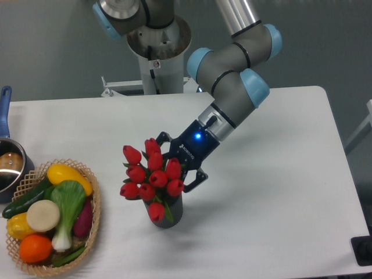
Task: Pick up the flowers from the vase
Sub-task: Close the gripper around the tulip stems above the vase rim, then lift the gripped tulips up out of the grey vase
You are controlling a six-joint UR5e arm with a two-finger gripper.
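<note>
I should next use my gripper to grip the flowers (145, 173) by their green stems just below the red buds. Then I can lift them out of the vase (173, 213).
The flowers (145, 173), a bunch of red tulip buds with green stems, stand in the dark grey vase (173, 213) near the middle front of the white table (279, 192). The buds spread wider than the vase and hide most of its mouth. My gripper (174, 164) reaches in from the upper right at the level of the buds. Its two black fingers stand apart, one behind the bunch and one on its right side, straddling the right part of the bunch. The fingertips are partly hidden by buds.
A woven basket (93, 224) of vegetables sits at the front left, close to the vase. A pot with a blue handle (7, 168) is at the left edge. The arm's base column (157, 64) stands at the back.
</note>
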